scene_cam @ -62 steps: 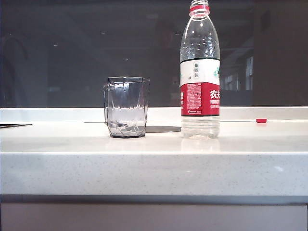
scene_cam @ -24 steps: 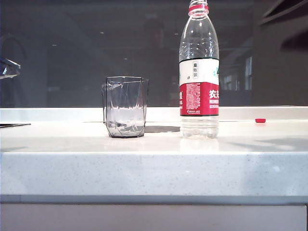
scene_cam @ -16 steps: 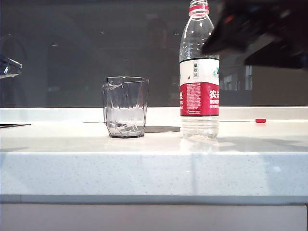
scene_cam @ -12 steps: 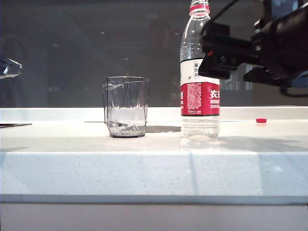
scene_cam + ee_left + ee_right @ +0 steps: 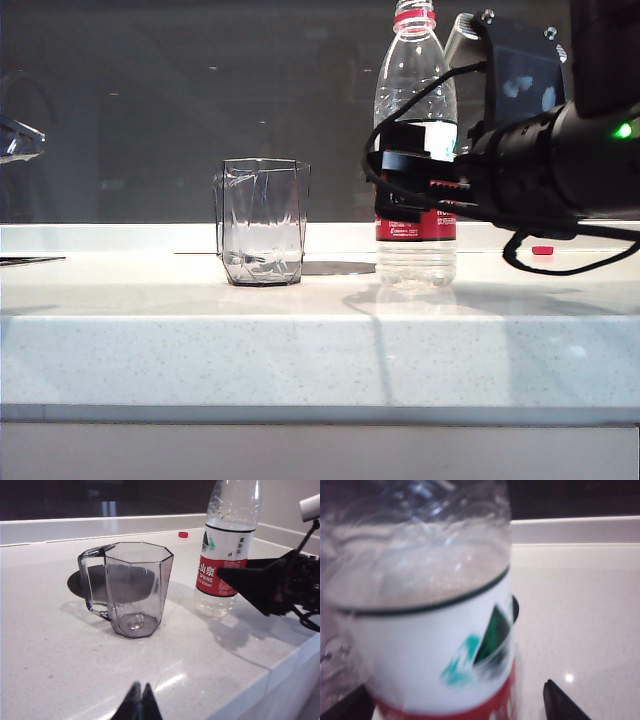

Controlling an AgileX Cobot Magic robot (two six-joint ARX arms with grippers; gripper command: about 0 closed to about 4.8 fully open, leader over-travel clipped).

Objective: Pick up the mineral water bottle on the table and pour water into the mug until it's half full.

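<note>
I need to grab the bottle with my right gripper next by its labelled middle [image 5: 428,205]. The bottle's opening then stays free to pour water into the mug [image 5: 262,222].
The mineral water bottle [image 5: 415,80] stands upright on the white table [image 5: 300,350], right of the faceted glass mug [image 5: 262,222], which looks empty. My right gripper [image 5: 412,188] has come in from the right at label height. It is open, one finger on each side of the bottle [image 5: 435,630], with a gap showing beside one fingertip [image 5: 560,702]. In the left wrist view the mug [image 5: 135,587] and bottle [image 5: 225,555] stand apart, and the right gripper's dark finger [image 5: 250,585] lies against the label. My left gripper [image 5: 141,700] hovers shut and empty, short of the mug.
A red bottle cap [image 5: 542,250] lies on the table behind and right of the bottle. A dark round disc [image 5: 338,268] is set in the top behind the mug. A raised ledge [image 5: 150,238] runs along the back, and the thick front edge is close.
My right arm has swung in from the upper right and dropped to the bottle's label, jaws spread around it. Bottle and mug stand where they were.
</note>
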